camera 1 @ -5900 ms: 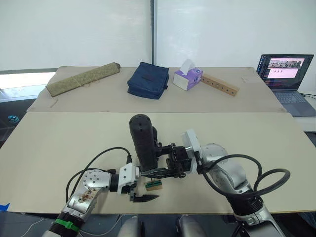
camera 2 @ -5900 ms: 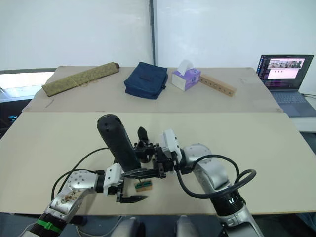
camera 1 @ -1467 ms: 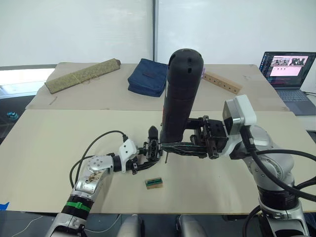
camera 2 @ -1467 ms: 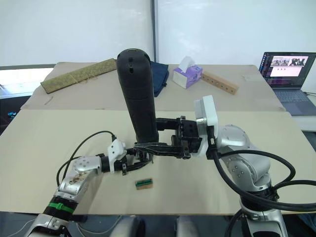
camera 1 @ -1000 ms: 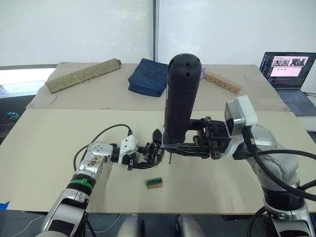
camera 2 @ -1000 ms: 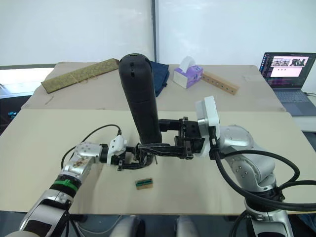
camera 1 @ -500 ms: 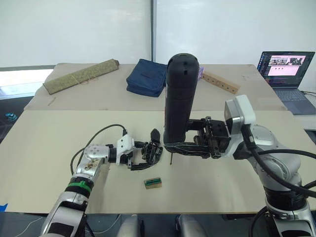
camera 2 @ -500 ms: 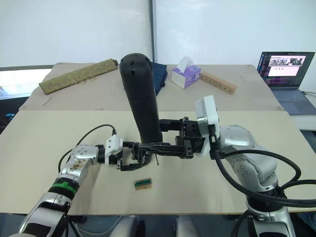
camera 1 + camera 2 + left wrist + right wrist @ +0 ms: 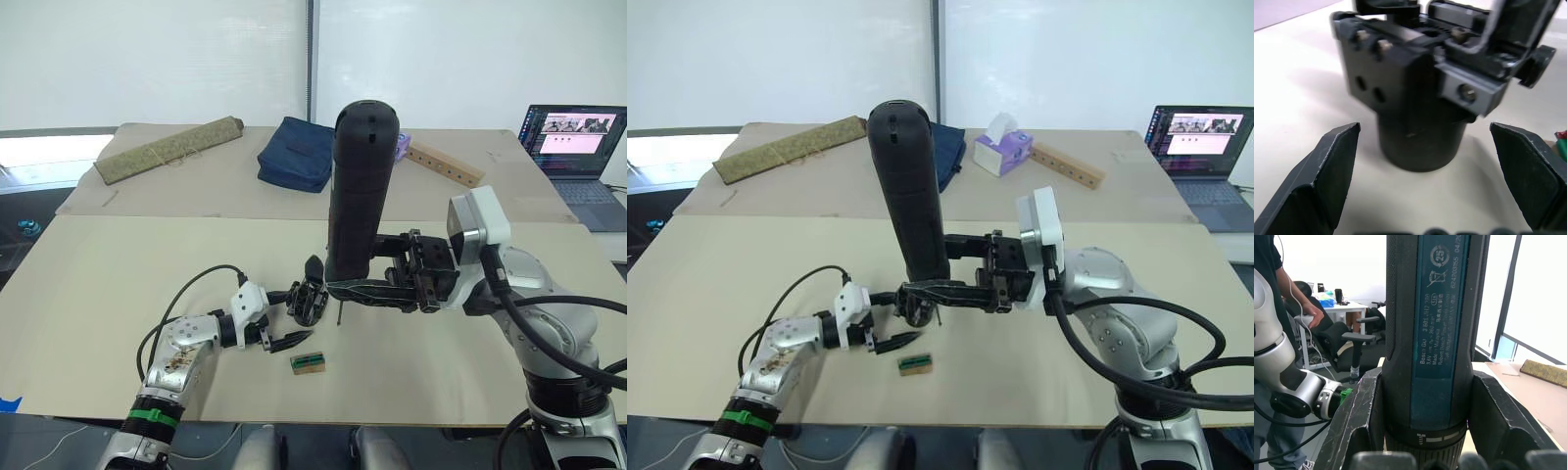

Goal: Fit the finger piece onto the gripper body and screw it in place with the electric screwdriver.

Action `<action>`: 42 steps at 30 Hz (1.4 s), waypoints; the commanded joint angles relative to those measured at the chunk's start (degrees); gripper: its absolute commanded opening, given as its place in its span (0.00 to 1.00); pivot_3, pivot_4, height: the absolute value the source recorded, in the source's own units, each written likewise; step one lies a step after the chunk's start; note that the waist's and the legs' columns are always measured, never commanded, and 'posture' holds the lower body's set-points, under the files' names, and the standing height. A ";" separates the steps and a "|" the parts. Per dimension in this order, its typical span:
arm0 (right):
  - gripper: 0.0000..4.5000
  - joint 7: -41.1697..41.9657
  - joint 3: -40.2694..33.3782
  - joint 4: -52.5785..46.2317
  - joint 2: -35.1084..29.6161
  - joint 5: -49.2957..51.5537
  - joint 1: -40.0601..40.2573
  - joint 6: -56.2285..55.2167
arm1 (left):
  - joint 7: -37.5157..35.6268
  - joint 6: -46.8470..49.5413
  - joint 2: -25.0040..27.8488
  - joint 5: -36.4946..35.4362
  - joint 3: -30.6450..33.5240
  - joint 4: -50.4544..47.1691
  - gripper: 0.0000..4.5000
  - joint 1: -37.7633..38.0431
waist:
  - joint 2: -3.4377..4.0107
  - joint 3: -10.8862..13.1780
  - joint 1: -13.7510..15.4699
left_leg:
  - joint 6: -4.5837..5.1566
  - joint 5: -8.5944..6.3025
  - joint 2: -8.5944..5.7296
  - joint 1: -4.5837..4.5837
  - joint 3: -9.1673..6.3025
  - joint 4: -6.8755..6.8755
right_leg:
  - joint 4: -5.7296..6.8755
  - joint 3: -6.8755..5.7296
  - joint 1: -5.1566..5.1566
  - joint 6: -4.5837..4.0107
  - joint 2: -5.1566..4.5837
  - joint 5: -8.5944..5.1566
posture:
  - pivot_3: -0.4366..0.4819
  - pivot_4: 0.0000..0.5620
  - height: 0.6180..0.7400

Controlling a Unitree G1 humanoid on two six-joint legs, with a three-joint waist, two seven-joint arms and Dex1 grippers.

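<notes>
My left gripper should hold the gripper body steady for the electric screwdriver [image 9: 358, 186], so it will grab the body's round base [image 9: 307, 318] next.
The electric screwdriver [image 9: 358, 186] stands upright over the table with its thin bit [image 9: 338, 315] pointing down, and my right gripper [image 9: 343, 287] is shut on its lower handle [image 9: 1427, 357]. Just left of the bit, the gripper body [image 9: 312, 299] rests on the table on its round base [image 9: 1418, 142]. A pointed black tip [image 9: 313, 265] rises from the body; I cannot tell the finger piece apart from it. My left gripper [image 9: 282, 339] lies low on the table around the body, open, with its fingers [image 9: 1327, 171] spread wide on either side of it and touching nothing.
A small green-and-brown block [image 9: 307, 362] lies on the table in front of the gripper body. At the back lie a rolled mat [image 9: 167, 152], a navy pouch [image 9: 294, 166], a tissue box [image 9: 1004, 152] and a wooden bar with holes [image 9: 446, 164]. A laptop [image 9: 578, 132] stands far right.
My left gripper has opened off the gripper body and drawn away slightly. The screwdriver and my right arm have hardly moved.
</notes>
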 commanded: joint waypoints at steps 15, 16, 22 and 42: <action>0.43 -0.94 -2.11 -1.02 0.08 1.36 -2.65 -0.68 | 1.47 1.41 -2.21 2.34 -3.48 2.27 0.62 -1.81 | 0.00 0.00 0.63 | 0.00 0.00 -0.03 0.01 0.00 0.02 | -0.01 -0.01 0.04 0.00 -0.01 0.00 | 0.48 0.27 1.00; 0.43 -0.96 -2.06 -0.94 0.11 1.32 -2.78 -0.67 | 1.73 1.45 -2.48 2.54 -3.58 2.60 0.62 -2.15 | 0.00 0.00 0.69 | 0.00 0.00 -0.04 0.01 -0.01 0.03 | -0.02 -0.01 0.05 0.01 -0.02 0.00 | 0.48 0.27 1.00; 0.43 -1.19 -1.91 -0.89 0.31 1.29 -3.12 -0.64 | 2.36 2.05 -2.91 3.25 -4.17 2.18 0.62 -2.13 | 0.00 0.00 1.17 | 0.00 0.00 -0.07 0.00 0.00 0.04 | -0.07 -0.01 0.09 0.04 -0.04 0.01 | 0.48 0.27 1.00; 0.43 -9.35 -0.39 0.83 3.45 10.27 -15.97 8.60 | 1.60 4.29 -1.67 3.45 -4.73 -0.05 0.53 -1.42 | 0.00 0.00 1.11 | 0.00 0.00 -0.03 0.00 -0.02 0.03 | -0.08 -0.03 0.07 0.03 -0.05 0.01 | 0.48 0.27 1.00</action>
